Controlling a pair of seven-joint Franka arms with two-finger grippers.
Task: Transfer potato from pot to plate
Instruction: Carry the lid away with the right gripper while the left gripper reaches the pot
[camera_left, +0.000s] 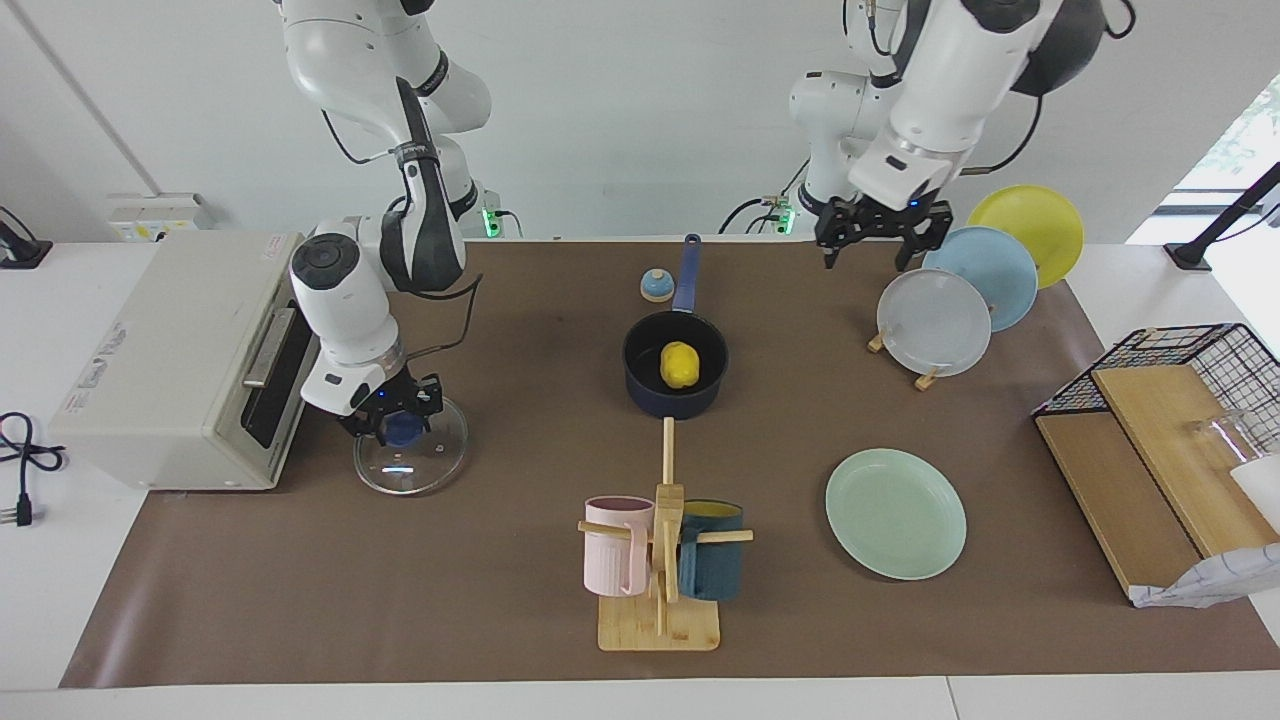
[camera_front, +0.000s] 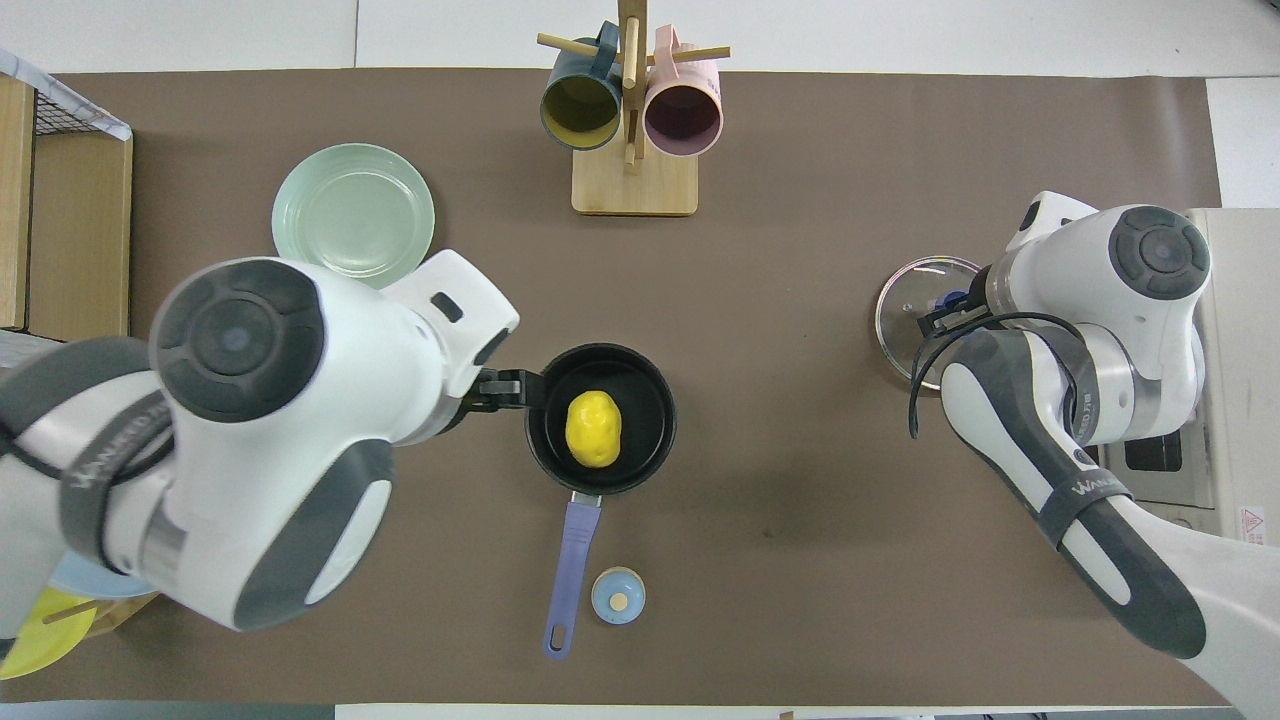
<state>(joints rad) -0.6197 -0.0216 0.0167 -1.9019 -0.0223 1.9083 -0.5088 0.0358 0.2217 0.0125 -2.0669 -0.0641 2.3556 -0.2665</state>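
My left gripper grabs the yellow potato (camera_front: 593, 429) by its rounded sides next, to transfer it from the pot to the mint-green plate (camera_front: 353, 214).
The yellow potato (camera_left: 679, 364) (camera_front: 593, 429) lies inside the navy pot (camera_left: 650, 397) (camera_front: 648, 398), whose blue handle points toward the robots. The mint-green plate (camera_left: 895, 513) (camera_front: 350, 205) lies empty, farther from the robots and toward the left arm's end. My left gripper (camera_left: 872, 248) (camera_front: 505, 390) hangs open and empty in the air between the pot and the plate rack. My right gripper (camera_left: 392, 424) is shut on the blue knob of a glass lid (camera_left: 412, 462) (camera_front: 915, 300), low over the mat beside the toaster oven.
The toaster oven (camera_left: 180, 360) stands at the right arm's end. A wooden mug rack (camera_left: 660, 600) holds a pink and a teal mug. A plate rack (camera_left: 935, 322) carries grey, blue and yellow plates. A wire basket (camera_left: 1185, 360), wooden boards and a small blue bell (camera_left: 656, 286) are also here.
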